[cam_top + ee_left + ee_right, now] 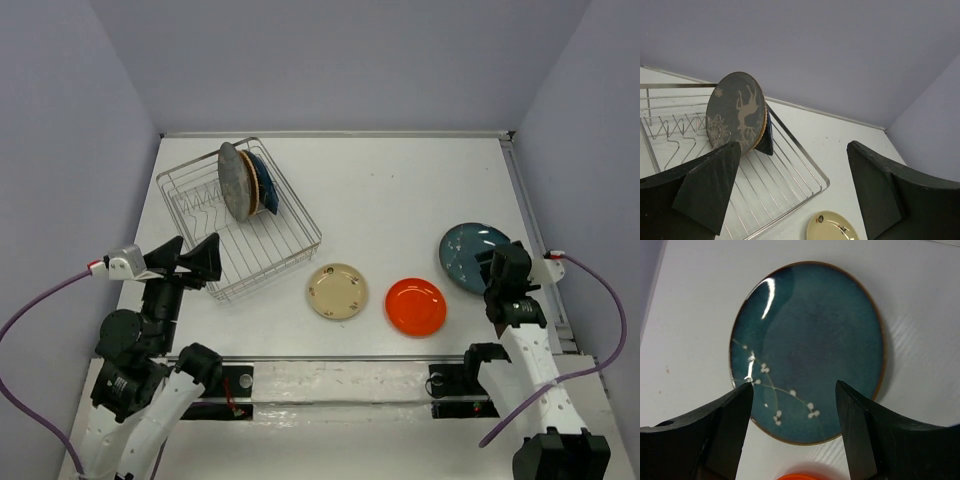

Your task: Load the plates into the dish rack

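I should next grip the teal plate's near edge point(484, 291) with my right gripper, a finger per side, leaving its far edge free to slot upright into the dish rack point(290, 255).
The silver wire dish rack point(290, 255) stands at the back left; it also shows in the left wrist view point(805, 160). The grey patterned plate point(232, 181), the tan wooden plate point(250, 182) and the navy blue plate point(268, 183) stand upright in it. The grey plate point(735, 110) faces the left wrist camera. The cream plate point(337, 291), the orange-red plate point(416, 306) and the teal plate point(466, 252) lie flat on the table. My left gripper point(197, 258) is open and empty at the rack's near left corner. My right gripper point(795, 427) is open and empty above the teal plate's point(807, 347) near edge.
The white table point(400, 190) is walled by grey panels at the back and sides. A raised rail point(535, 230) runs along the right edge close to the teal plate. The cream plate point(832, 227) lies just off the rack's near right corner.
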Tool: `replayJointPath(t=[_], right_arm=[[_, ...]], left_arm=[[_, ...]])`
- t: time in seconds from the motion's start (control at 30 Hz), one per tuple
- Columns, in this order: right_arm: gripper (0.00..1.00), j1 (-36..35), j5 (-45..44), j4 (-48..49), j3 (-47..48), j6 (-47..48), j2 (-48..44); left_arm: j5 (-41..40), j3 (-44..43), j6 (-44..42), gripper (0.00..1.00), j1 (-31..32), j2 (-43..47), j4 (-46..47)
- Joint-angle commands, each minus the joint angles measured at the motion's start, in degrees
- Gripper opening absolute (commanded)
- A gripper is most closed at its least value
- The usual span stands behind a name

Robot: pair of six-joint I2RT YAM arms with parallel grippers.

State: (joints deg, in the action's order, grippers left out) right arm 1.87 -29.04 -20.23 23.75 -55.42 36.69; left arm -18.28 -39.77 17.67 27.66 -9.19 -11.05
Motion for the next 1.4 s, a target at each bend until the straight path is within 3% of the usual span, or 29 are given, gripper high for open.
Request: replayJointPath(t=[0.0, 0.33, 0.67, 0.9, 1.0, 1.13, 1.3, 1.37], right_arm=[[0.72, 3.05, -7.17, -10.08, 1.56, -4.26, -0.83], [0.75, 7.97, -2.87, -13.09, -1.42, -10.94, -0.04], [0.76, 13.06, 8.46, -2.98, -7.84, -12.17, 3.56], [0.75, 19.22, 18.92, 9.32, -12.84, -11.03, 9.53], [0.68, 19.93, 21.12, 13.63, -14.78, -11.2, 11.3], [0.47, 20.54, 23.41, 18.99, -16.28, -11.64, 13.49], [0.33, 20.54, 25.26, 25.23, -16.72, -11.11, 17.01], [0.2, 20.54, 25.52, 26.46, -17.15, -11.11, 18.06]], left_arm=[[-1.49, -0.05, -0.53, 0.99, 2.48, 2.15, 1.38], [-2.46, -0.13, -0.44, 0.99, 6.88, 4.27, 1.03], [-3.16, -0.22, -0.44, 0.99, 8.11, 5.23, 0.59], [-3.69, -0.31, -0.44, 0.99, 8.11, 4.89, 0.5], [-4.13, -0.31, -0.36, 0.99, 8.11, 4.71, 0.5], [-4.48, -0.31, -0.44, 0.99, 8.11, 4.36, 0.59], [-4.39, -0.31, -0.53, 0.99, 7.59, 3.48, 0.59], [-4.39, -0.31, -0.53, 0.99, 7.32, 3.3, 0.59]])
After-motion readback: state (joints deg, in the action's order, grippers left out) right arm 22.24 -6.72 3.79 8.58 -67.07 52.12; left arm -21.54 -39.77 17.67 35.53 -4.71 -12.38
